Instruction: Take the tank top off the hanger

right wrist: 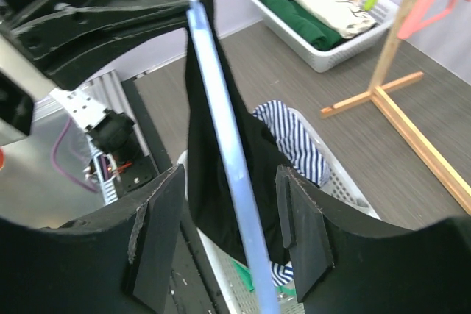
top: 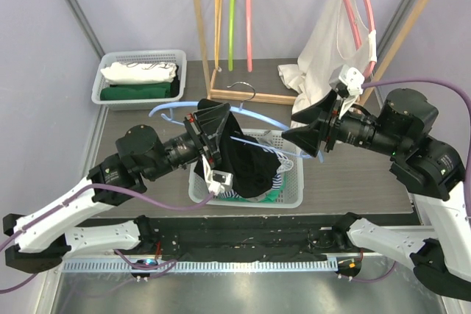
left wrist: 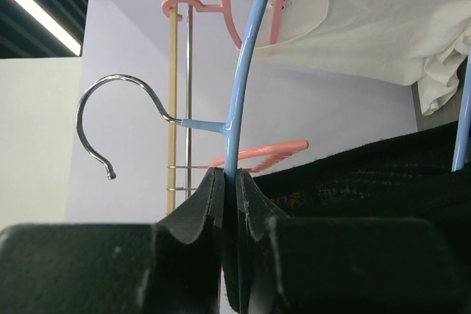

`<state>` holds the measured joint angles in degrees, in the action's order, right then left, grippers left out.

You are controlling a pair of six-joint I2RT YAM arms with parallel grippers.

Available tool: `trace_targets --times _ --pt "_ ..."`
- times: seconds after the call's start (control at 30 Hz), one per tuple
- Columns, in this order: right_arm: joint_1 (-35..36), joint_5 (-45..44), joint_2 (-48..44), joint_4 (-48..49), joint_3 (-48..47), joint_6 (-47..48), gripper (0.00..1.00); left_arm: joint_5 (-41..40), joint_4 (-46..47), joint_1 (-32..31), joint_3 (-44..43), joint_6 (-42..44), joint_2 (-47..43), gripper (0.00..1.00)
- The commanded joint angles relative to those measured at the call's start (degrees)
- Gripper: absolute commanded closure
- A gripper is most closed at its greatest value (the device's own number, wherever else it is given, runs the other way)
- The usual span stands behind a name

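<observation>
My right gripper grips the light-blue hanger by its bare end next, so that my left gripper can let go of the hanger and remove the tank top.
A light-blue hanger (top: 257, 117) with a chrome hook (left wrist: 110, 119) is held above the white basket. A black tank top (top: 249, 167) hangs from it, draped down into the basket. My left gripper (top: 219, 130) is shut on the hanger's bar just under the hook, as the left wrist view (left wrist: 230, 182) shows, with the black fabric (left wrist: 368, 174) to its right. My right gripper (top: 300, 137) is open. In the right wrist view (right wrist: 229, 182) the blue bar (right wrist: 224, 145) passes between its pads without touching, the tank top (right wrist: 210, 174) behind it.
A white basket (top: 293, 195) with striped and green clothes sits below the hanger. A second basket (top: 110, 97) of folded white and green clothes stands back left. A wooden rack (top: 246, 95) with coloured hangers and a white shirt (top: 327, 49) on a pink hanger stands behind.
</observation>
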<state>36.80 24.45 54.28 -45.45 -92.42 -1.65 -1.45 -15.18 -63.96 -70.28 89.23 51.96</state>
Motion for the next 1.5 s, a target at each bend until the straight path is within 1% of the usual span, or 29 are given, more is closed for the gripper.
trace_targets --times 0.0,0.17,0.37,0.5,0.6,0.67,0.7,0.8,0.9,0.93,1.0,1.03,1.1,1.13,1.2,1.27,1.3,1.4,1.47 --pt "0.12 6.48 -0.58 1.51 -0.57 0.33 0.39 -0.65 7.09 -0.72 -1.0 1.82 -0.11 1.0" --pt "0.12 6.93 -0.84 -0.51 1.28 0.51 0.39 -1.01 7.36 -1.07 -1.26 1.56 0.33 1.0" --pt "0.12 5.26 -1.64 -1.74 1.98 1.21 0.41 -1.62 7.44 -1.95 -1.26 1.38 0.07 1.0" --pt "0.12 3.77 -1.64 -2.27 2.16 1.39 0.41 -2.15 7.45 -3.09 -0.65 2.0 -0.63 1.0" --pt "0.12 1.23 -1.55 -2.27 1.72 1.3 0.41 -2.94 7.36 -4.23 0.14 2.96 -1.34 1.0" --pt "0.12 -3.59 -1.55 -2.27 1.19 2.78 0.4 -3.46 7.18 -5.11 1.1 3.67 -2.04 1.0" --pt "0.12 -4.49 -1.46 -2.19 0.41 3.14 0.4 -3.73 7.18 -5.55 1.55 4.19 -2.3 1.0" --pt "0.12 -3.44 -1.02 -2.36 -0.39 2.8 0.44 -4.87 7.09 -6.52 1.11 3.94 -2.04 1.0" --pt "0.21 -1.69 -0.84 -2.97 0.66 2.79 0.51 -5.49 7.27 -6.7 -0.29 2.53 -1.08 1.0" --pt "0.12 -1.42 -0.93 -3.06 1.01 2.62 0.56 -5.58 7.27 -6.7 -0.56 2.27 -0.9 1.0" --pt "0.03 0.15 -1.37 -3.41 2.24 2.79 0.6 -6.01 7.27 -6.79 -1.17 1.91 -0.37 1.0" --pt "0.12 0.42 -1.89 -3.42 2.68 2.71 0.67 -6.19 7.18 -6.79 -1.52 1.65 -0.11 1.0" --pt "0.12 0.95 -2.6 -3.33 3.65 2.53 0.74 -7.76 7.36 -6.79 -2.66 -0.37 0.85 1.0" --pt "0.12 0.78 -3.21 -3.33 3.83 2.09 0.81 -8.65 7.27 -6.79 -3.28 -1.5 1.38 1.0" --pt "0.12 0.43 -3.65 -3.59 3.92 1.83 0.85 -10.58 7.18 -6.79 -5.65 -5.28 3.3 0.99" --pt "0.03 0.25 -4.53 -3.94 3.83 1.74 0.84 -13.22 6.14 -6.79 -8.72 -9.31 4.63 1.0" --pt "0.12 0.34 -4.88 -4.03 3.65 1.74 0.84 -13.57 4.39 -6.79 -9.78 -10.47 5.59 1.0" --pt "0.12 0.25 -5.68 -4.47 3.65 1.74 0.83 -14.1 3.49 -6.79 -11.98 -12.67 6.22 1.0" --pt "0.12 0.86 -6.03 -4.56 3.83 1.74 0.74 -14.37 3.14 -6.79 -12.51 -12.85 6.75 1.0"
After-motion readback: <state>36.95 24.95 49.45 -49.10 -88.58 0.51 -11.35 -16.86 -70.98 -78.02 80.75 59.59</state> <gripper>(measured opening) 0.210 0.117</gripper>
